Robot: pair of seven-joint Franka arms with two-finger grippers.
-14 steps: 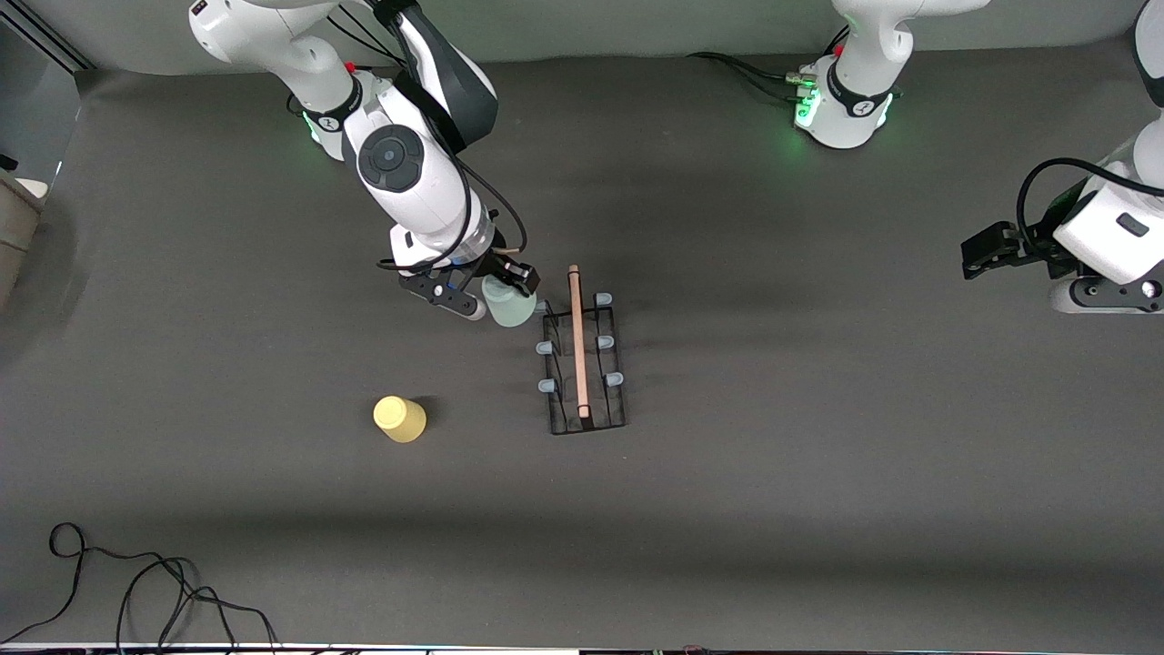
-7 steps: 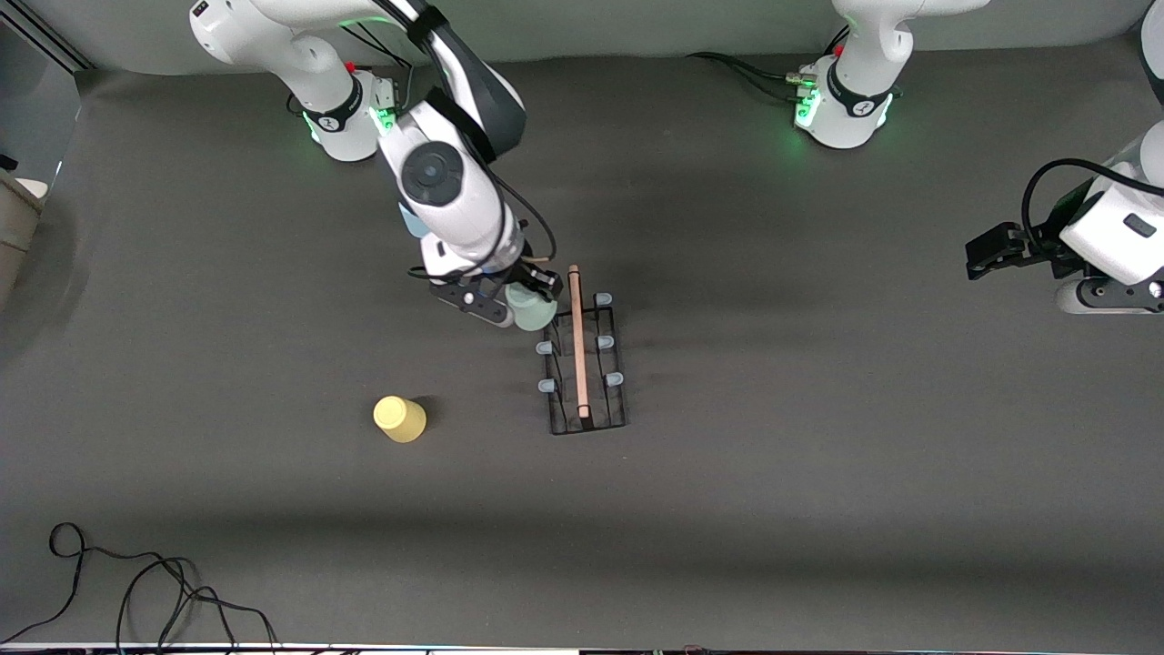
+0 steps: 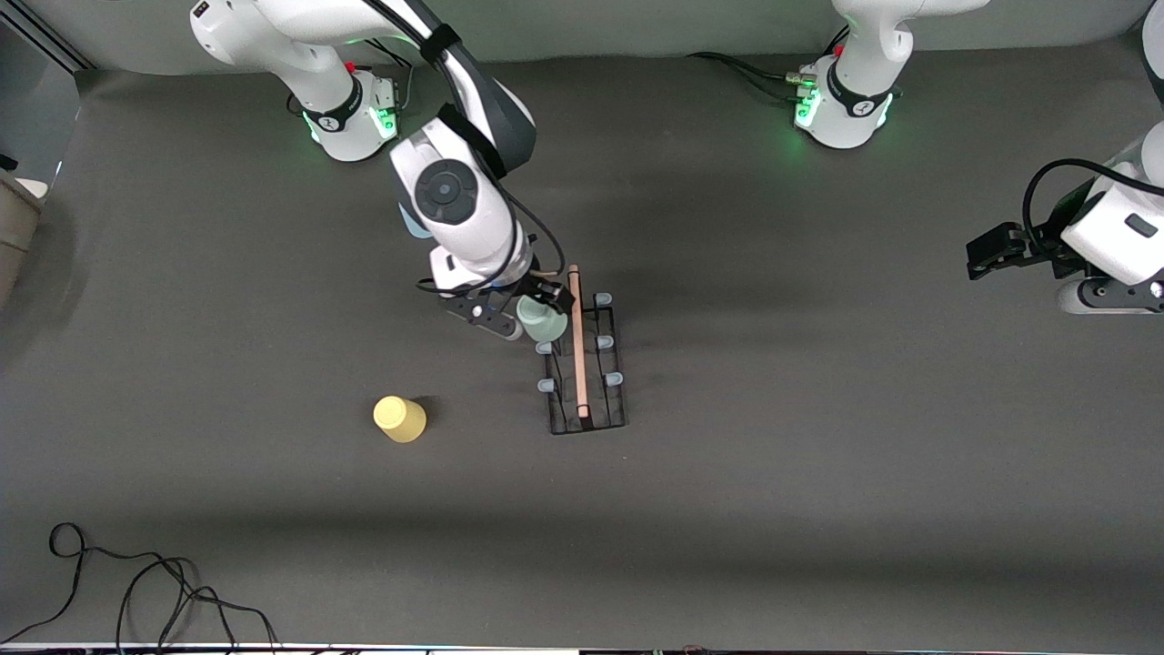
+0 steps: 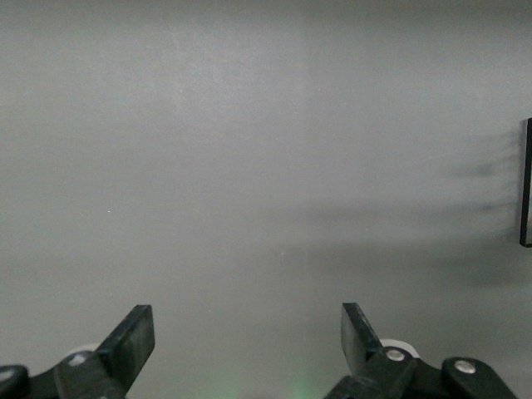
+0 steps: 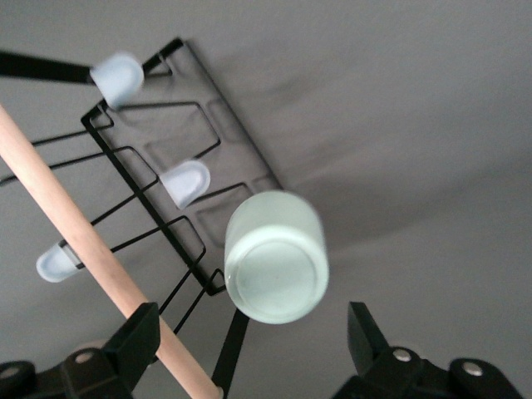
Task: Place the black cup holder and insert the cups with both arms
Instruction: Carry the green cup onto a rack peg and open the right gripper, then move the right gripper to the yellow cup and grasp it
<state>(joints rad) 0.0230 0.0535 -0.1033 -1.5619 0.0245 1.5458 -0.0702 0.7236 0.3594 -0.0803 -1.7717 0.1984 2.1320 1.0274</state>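
Observation:
The robot's right gripper will next grab the yellow cup by its side (image 3: 411,427). Then it can add the cup to the black cup holder (image 3: 587,367).
The black cup holder (image 3: 587,367) stands mid-table with its wooden rod handle (image 3: 577,341) on top. The mint green cup (image 3: 543,320) sits upside down on the rack's corner peg farthest from the front camera, on the right arm's side. My right gripper (image 3: 520,311) hovers over it, open, with its fingers clear of the cup (image 5: 276,266). The rack wires (image 5: 166,166), rod (image 5: 83,241) and a bare peg (image 5: 186,183) show beside it. The yellow cup (image 3: 398,418) stands upside down on the table. A light blue edge (image 3: 407,224) peeks from under the right arm. My left gripper (image 3: 987,250) waits open and empty.
A black cable (image 3: 136,582) lies near the table's front edge at the right arm's end. The left wrist view shows only bare grey table (image 4: 249,166) and a dark edge (image 4: 527,183).
My right arm has carried the mint green cup sideways from beside the rack onto its corner peg. The left arm has barely moved.

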